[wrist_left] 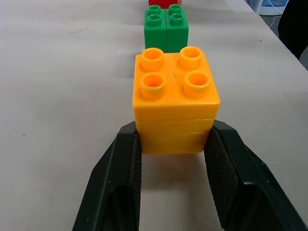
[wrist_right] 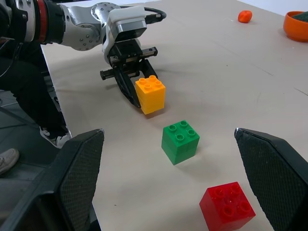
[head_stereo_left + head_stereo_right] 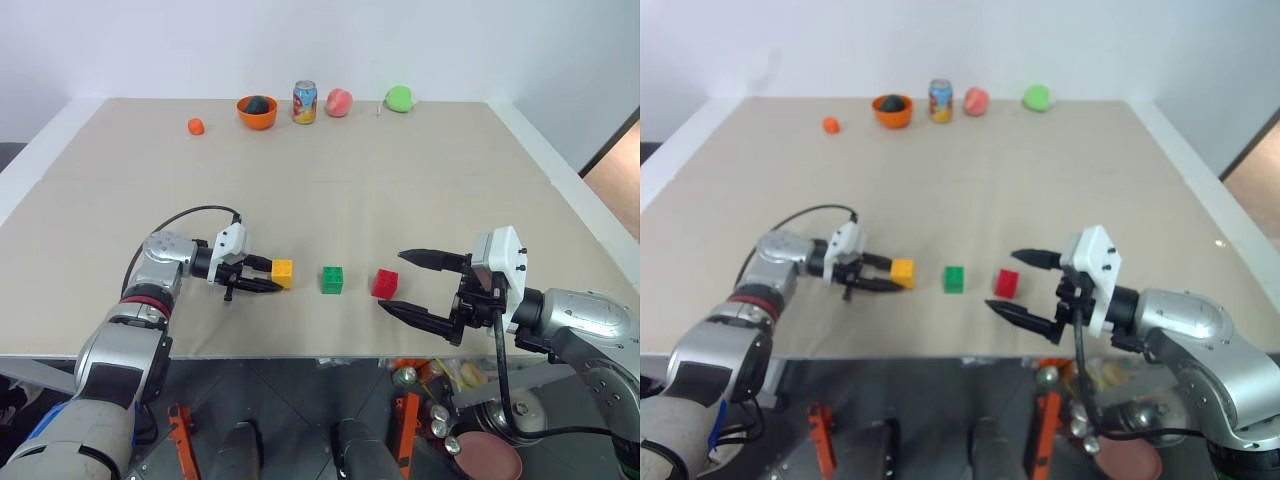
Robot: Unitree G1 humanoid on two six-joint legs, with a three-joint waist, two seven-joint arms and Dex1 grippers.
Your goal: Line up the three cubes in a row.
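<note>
My left gripper should open now, because the yellow-orange cube's lower edge (image 3: 284,287) (image 1: 173,152) is over the table and in line with the green cube.
Three studded cubes are in a line near the table's front edge: yellow-orange (image 3: 282,272), green (image 3: 332,279) and red (image 3: 385,283). My left gripper (image 3: 270,276) reaches in from the left and is shut on the yellow-orange cube (image 1: 175,96), one black finger (image 1: 120,183) on each side, and holds the cube just above the table. My right gripper (image 3: 392,281) hovers at the right end of the line, open wide. Its two fingers spread on either side of the red cube (image 2: 227,206) without touching it.
Along the far edge of the beige table (image 3: 400,180) stand an orange bowl (image 3: 257,111), a drink can (image 3: 305,102), a pink-red fruit (image 3: 339,102) and a green fruit (image 3: 400,98). A small orange fruit (image 3: 196,126) lies left of the bowl.
</note>
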